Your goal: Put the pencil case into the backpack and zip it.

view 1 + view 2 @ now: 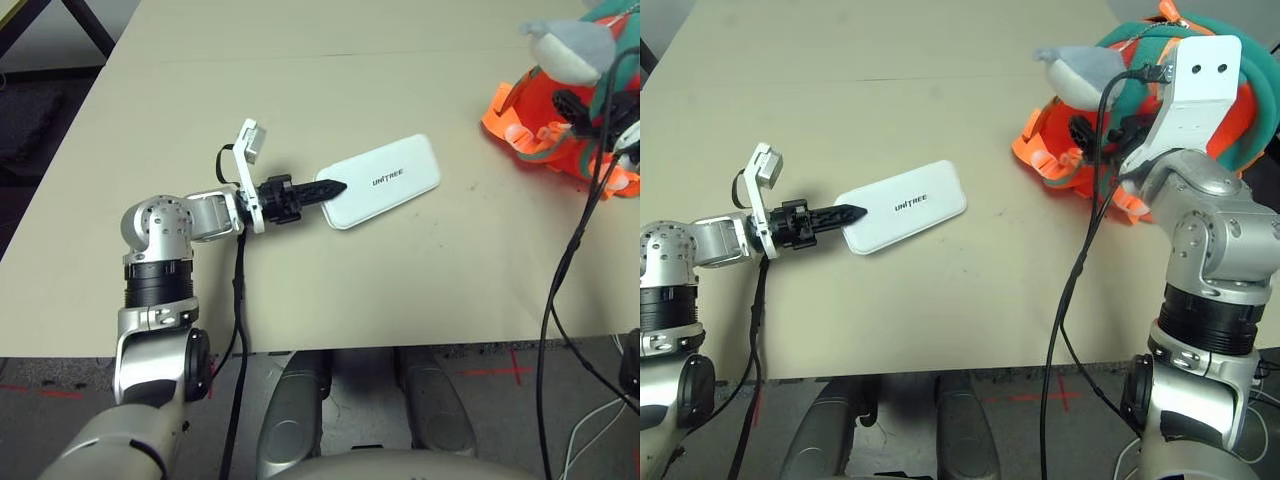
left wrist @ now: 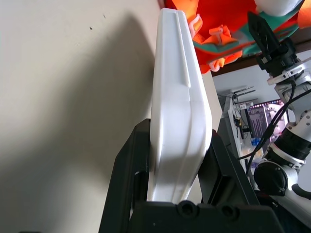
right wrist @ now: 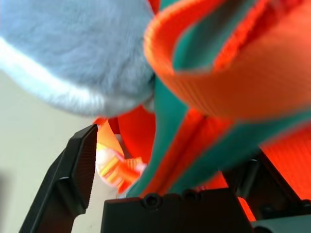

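My right gripper closes next, since the teal and orange strip [image 3: 177, 158] runs deep between its fingers, beside the orange buckle [image 3: 121, 171], and closing now would catch the strip.
The white pencil case [image 1: 385, 180] with black "UNITREE" lettering is held just above the beige table, left of centre. My left gripper [image 1: 330, 188] is shut on its near-left end, and the left wrist view shows the case [image 2: 177, 87] edge-on between the two black fingers. The teal and orange backpack [image 1: 1120, 50] sits at the far right with its grey plush charm [image 1: 1080, 70] on the side facing the case. My right gripper [image 3: 170, 155] is open at the backpack, with a teal and orange strip of it lying between the wide-set fingers [image 3: 80, 170].
The table [image 1: 330, 80] has bare surface behind and in front of the case. Its front edge [image 1: 300, 350] runs just below my left forearm. Black cables [image 1: 1080, 270] hang from my right wrist across the table's right front. The floor lies beyond the far left corner.
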